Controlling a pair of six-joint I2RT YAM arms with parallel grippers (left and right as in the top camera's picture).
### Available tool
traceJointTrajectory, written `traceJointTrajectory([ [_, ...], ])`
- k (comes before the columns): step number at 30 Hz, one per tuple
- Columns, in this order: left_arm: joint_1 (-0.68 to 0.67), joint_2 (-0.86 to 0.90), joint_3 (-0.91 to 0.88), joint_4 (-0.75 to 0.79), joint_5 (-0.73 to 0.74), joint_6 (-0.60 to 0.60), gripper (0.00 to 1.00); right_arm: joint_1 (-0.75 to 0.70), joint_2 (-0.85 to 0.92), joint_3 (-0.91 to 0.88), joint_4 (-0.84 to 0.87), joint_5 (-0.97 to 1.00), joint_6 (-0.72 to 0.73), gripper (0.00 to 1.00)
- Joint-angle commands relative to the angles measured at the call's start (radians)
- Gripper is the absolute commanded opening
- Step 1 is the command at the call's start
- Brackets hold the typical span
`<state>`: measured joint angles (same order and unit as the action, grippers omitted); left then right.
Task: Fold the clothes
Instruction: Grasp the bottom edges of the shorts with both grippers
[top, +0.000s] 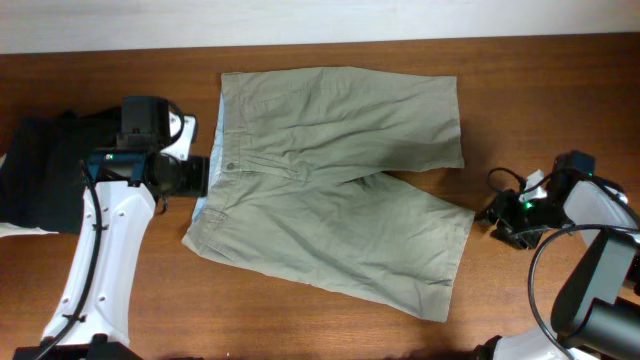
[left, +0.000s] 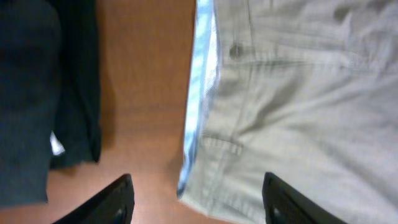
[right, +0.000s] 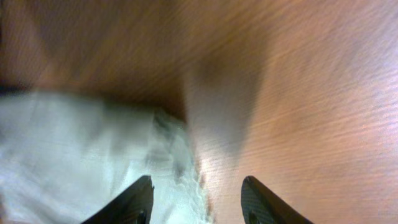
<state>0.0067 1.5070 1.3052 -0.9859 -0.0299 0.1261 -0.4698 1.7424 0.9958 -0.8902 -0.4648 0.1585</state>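
The khaki shorts should be grabbed next by the near corner of the waistband with my left gripper, to fold the near leg over the other.
The khaki shorts lie spread flat in the middle of the table, waistband to the left with pale blue lining showing, both legs pointing right. My left gripper is open at the waistband's left edge; the left wrist view shows the waistband corner between its fingers, not gripped. My right gripper is open just right of the lower leg's hem; the right wrist view shows that hem under its fingers.
A pile of dark folded garments lies at the left edge, beside my left arm; it also shows in the left wrist view. Bare brown wood surrounds the shorts.
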Motion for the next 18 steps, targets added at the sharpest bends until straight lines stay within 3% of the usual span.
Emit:
traceJointTrajectory([
  [1, -0.002, -0.022, 0.004, -0.079, 0.004, -0.024, 0.64, -0.008, -0.075, 0.014, -0.129, -0.127, -0.1, 0.5],
  [6, 0.024, -0.021, 0.004, -0.204, -0.044, -0.146, 0.65, -0.007, -0.137, 0.003, -0.342, -0.011, -0.111, 0.51],
  [10, 0.084, -0.021, -0.033, -0.266, -0.032, -0.191, 0.64, -0.006, -0.137, -0.077, -0.342, -0.013, -0.18, 0.51],
  [12, 0.112, -0.019, -0.099, -0.246, 0.031, -0.191, 0.57, -0.006, -0.137, -0.111, -0.308, -0.015, -0.19, 0.51],
  [18, 0.156, -0.014, -0.335, -0.007, 0.129, -0.259, 0.57, -0.006, -0.137, -0.125, -0.302, -0.07, -0.229, 0.51],
])
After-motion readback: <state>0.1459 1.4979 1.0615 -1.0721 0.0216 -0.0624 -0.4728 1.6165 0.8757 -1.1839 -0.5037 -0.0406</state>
